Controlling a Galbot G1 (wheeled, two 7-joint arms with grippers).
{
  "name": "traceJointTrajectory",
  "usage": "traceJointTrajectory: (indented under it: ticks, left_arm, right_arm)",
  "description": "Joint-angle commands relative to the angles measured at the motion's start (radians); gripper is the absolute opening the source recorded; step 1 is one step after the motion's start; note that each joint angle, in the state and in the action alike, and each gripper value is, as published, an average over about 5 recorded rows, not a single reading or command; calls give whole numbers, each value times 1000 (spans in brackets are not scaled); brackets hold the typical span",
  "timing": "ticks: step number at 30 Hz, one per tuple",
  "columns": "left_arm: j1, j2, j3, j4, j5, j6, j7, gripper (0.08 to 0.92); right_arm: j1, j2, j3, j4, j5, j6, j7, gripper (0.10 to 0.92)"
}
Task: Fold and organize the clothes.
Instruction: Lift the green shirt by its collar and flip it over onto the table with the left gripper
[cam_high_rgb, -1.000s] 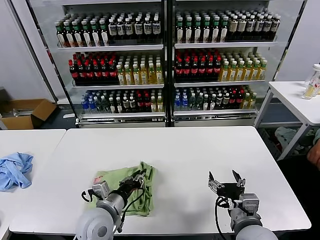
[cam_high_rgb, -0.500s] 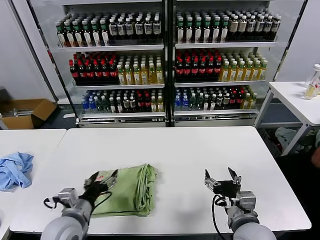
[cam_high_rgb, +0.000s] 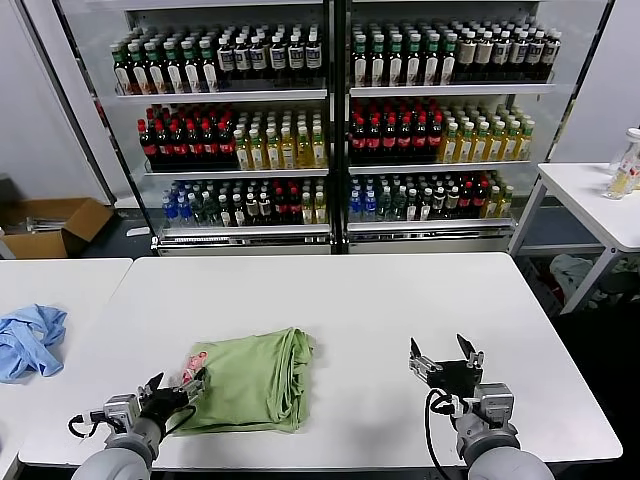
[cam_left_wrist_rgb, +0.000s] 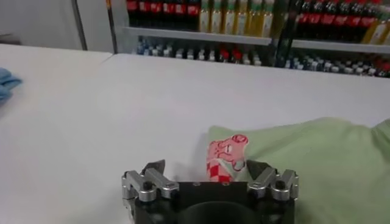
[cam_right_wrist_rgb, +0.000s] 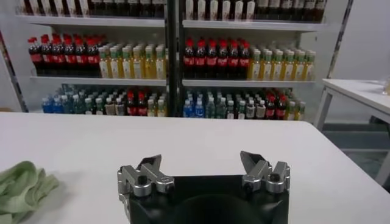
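Observation:
Next, my left gripper picks up the light green shirt (cam_high_rgb: 255, 378) by its corner with the red-and-white patch (cam_high_rgb: 193, 362) to flip it over.
The light green shirt (cam_high_rgb: 255, 378) lies folded on the white table (cam_high_rgb: 400, 300), its red-and-white patch (cam_high_rgb: 193, 362) at its left edge. My left gripper (cam_high_rgb: 172, 388) is open and empty, low at the table's front, just left of the shirt's corner. In the left wrist view the open left gripper (cam_left_wrist_rgb: 207, 168) faces the patch (cam_left_wrist_rgb: 226, 157) and the shirt (cam_left_wrist_rgb: 317, 164) beyond it. My right gripper (cam_high_rgb: 444, 357) is open and empty over the table's front right; the right wrist view shows the same gripper (cam_right_wrist_rgb: 202, 163) with the shirt's edge (cam_right_wrist_rgb: 21, 185) far off.
A blue cloth (cam_high_rgb: 28, 338) lies on the neighbouring table at the left. Shelves of bottles (cam_high_rgb: 330, 120) stand behind the table. A cardboard box (cam_high_rgb: 50, 225) sits on the floor at far left, and another white table (cam_high_rgb: 595, 195) at right.
My left gripper has pulled back from the shirt to the left and toward the table's front edge, leaving the shirt flat and folded. The right gripper has barely moved.

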Motion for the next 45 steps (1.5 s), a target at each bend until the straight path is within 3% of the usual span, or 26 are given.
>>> traceJointTrajectory:
  ticks: [1,5,8,17,23,29,35,40,43,45]
  left_arm:
    - [4,-1,-17,49,12,5,16,823]
    - [4,0,-12,47,-7,3,30,801]
    - [7,-2,-9,45,-33,1,36,734]
    - [13,-5,-2,42,-75,-32,59,474]
    - [10,6,-15,50,-88,-105,127,284]
    - [20,52,-117,-2,-214,-107,150,124]
    - [63,160,-396,-151,-508,19,106,96]
    - [117,286,-628,-172,-693,58,29,96]
    - [129,352,-684,-150,-752,58,-5,96]
    - [113,356,-660,-166,-771,58,-36,96]
  right_arm:
    - [-1,0,1,3,-5,0,1,823]
    - [-2,1,2,4,-7,0,2,823]
    - [-2,4,-1,3,-10,0,2,823]
    - [-2,8,-5,0,-14,0,2,823]
    - [-3,7,-6,-2,-14,0,2,823]
    - [2,-1,-1,2,-10,0,1,823]
    - [18,-3,1,-3,-2,0,-1,823]
    - [37,0,-3,-4,6,0,-4,823]
    - [43,-1,0,-4,10,1,-7,823]
    - [40,-3,5,-1,11,1,-9,823]
